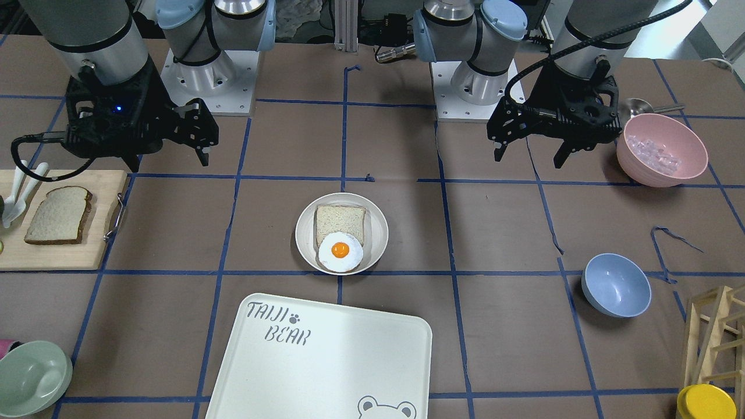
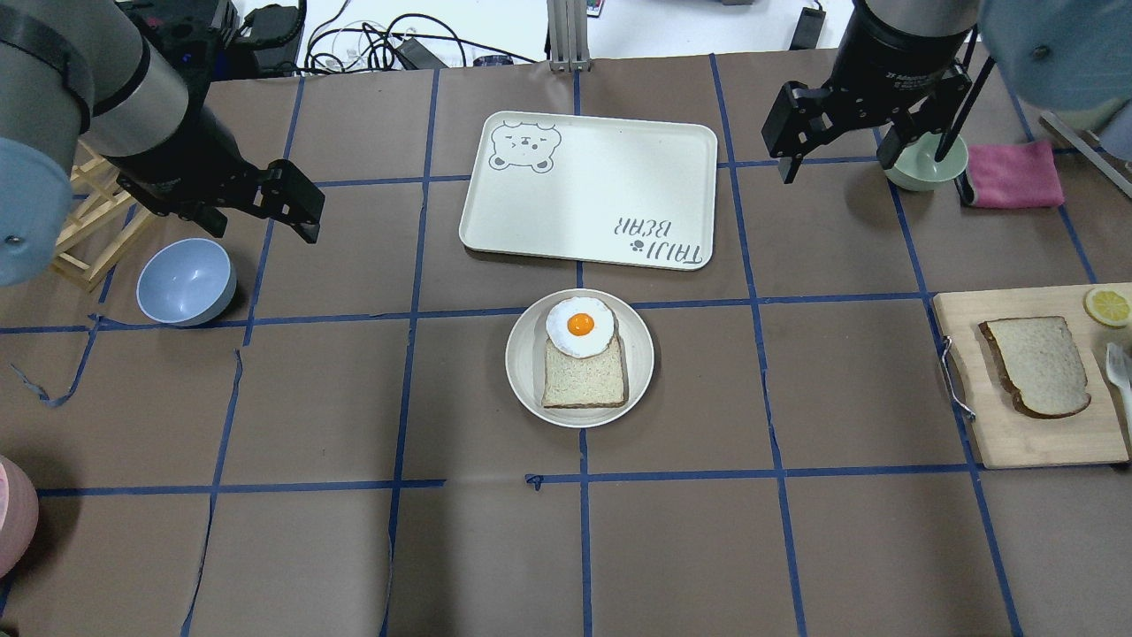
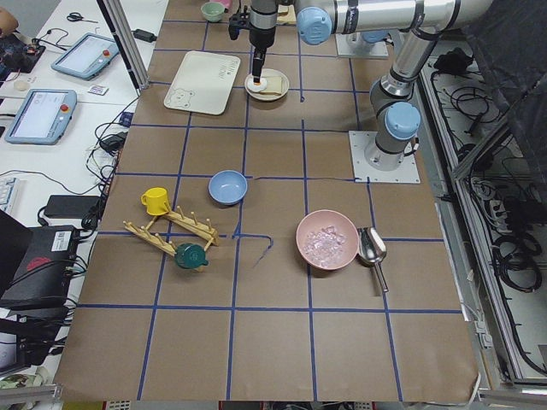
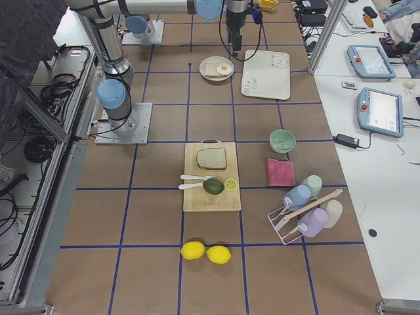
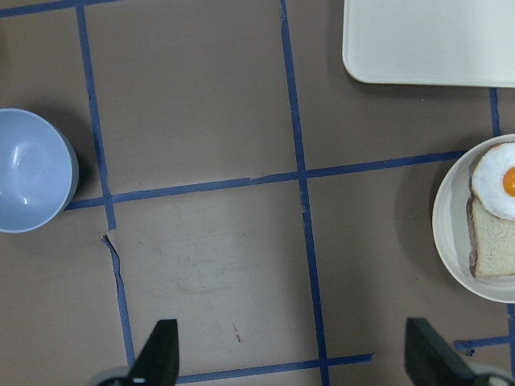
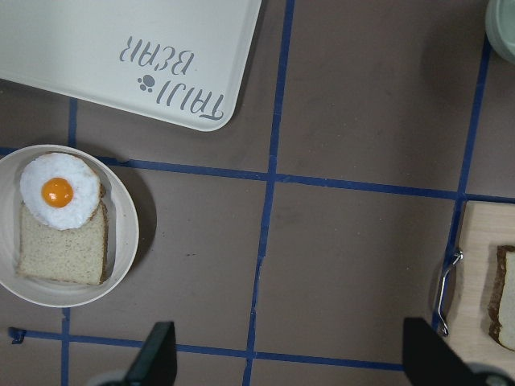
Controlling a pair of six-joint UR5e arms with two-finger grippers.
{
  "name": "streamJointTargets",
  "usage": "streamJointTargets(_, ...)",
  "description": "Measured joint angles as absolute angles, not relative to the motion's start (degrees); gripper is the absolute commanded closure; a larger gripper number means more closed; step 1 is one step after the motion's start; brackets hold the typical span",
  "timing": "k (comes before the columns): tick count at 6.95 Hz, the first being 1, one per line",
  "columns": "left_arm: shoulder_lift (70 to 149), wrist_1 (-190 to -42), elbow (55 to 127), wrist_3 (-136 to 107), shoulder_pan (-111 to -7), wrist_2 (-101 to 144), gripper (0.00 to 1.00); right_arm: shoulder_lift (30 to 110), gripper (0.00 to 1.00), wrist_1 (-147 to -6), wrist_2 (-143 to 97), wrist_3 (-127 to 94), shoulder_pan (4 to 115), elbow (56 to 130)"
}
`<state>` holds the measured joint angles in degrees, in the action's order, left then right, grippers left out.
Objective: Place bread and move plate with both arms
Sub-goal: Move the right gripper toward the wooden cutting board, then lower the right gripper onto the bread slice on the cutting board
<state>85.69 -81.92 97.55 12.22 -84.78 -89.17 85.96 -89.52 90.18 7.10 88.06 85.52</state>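
Observation:
The bread should be picked up next by its crust edge [image 1: 84, 216] with my right gripper. Then it can go over the egg on the plate [image 1: 340, 251].
The bread [image 2: 1039, 364], a dark-crusted slice, lies on a wooden cutting board [image 2: 1030, 433] at the right; it also shows in the front view [image 1: 58, 215] and at the right wrist view's edge [image 6: 505, 297]. The cream plate [image 2: 522, 363] sits mid-table and holds a squarer pale slice [image 2: 584, 380] with a fried egg [image 2: 579, 326] on it. My left gripper [image 2: 265, 221] hovers open and empty above the table, left of the plate, near a blue bowl. My right gripper [image 2: 836, 164] hovers open and empty at the right, high above the table near the bread. In both wrist views the fingers are wide apart.
The bear-printed tray [image 2: 588, 190] lies just beyond the plate. A blue bowl [image 2: 186, 281] and a wooden rack [image 2: 84, 230] are at the left. A green bowl [image 2: 924, 164] and a pink cloth [image 2: 1013, 174] are near the right gripper. A pink bowl [image 1: 660, 150] stands near the left arm.

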Motion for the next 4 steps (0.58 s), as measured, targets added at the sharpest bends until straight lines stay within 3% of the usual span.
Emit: streamJointTargets(4, 85.8, -81.9, 97.7, 12.1, -85.0, -89.1, 0.0, 86.2, 0.0, -89.3, 91.7, 7.8, 84.7, 86.7)
